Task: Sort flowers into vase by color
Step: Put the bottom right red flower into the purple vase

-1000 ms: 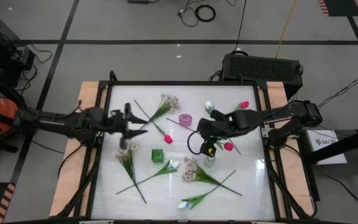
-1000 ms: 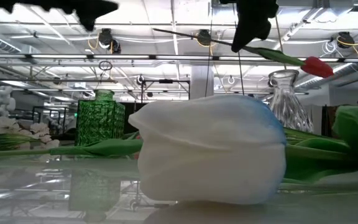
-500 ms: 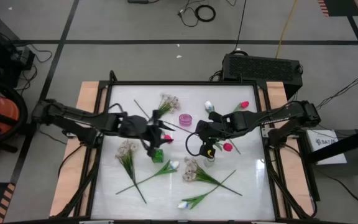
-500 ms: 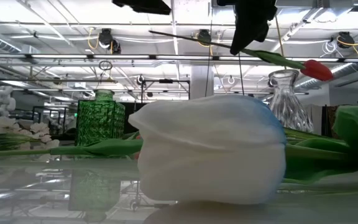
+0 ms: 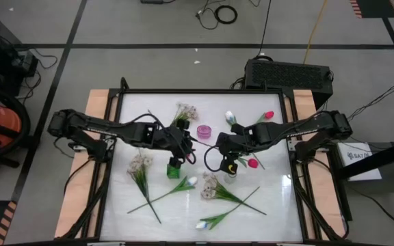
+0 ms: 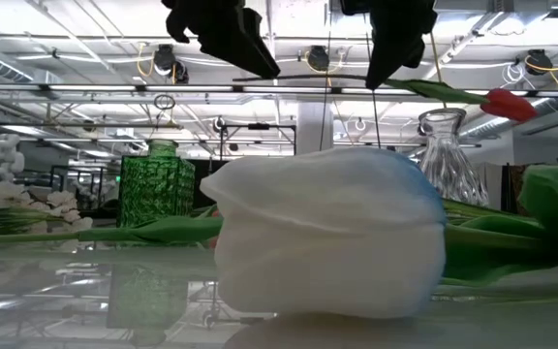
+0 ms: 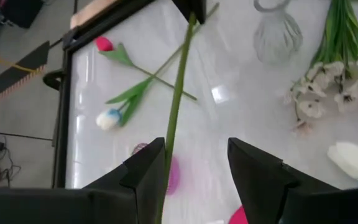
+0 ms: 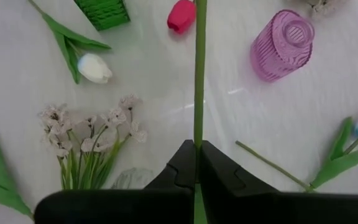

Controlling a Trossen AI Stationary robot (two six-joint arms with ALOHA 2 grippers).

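Observation:
The robot will sort the pink-red tulip into its vase, so the left gripper will grab the tulip by its bare stem end next.
My right gripper hovers over the table's middle, shut on a pink-red tulip. Its bloom points right and its bare stem end points left. My left gripper is open at that stem end, and the stem passes between its fingers, close to one of them. Below stand a green vase, a pink vase and a clear vase. Another red bloom lies on the table. My right gripper pinches the tulip's green stem between its two fingers, partway along its length, coming from above. The tulip is lifted clear and lies nearly level, with the bloom slightly lower. My left gripper: whether its finger touches the stem, I cannot tell.
Cream sprays lie on the table. White tulips and one more red tulip lie around the vases. Free surface shows along the near-right part of the table.
My left gripper has travelled from the table's left side toward the middle, turning as it went. It now stands with open fingers at the free stem end of the tulip that my right gripper holds.

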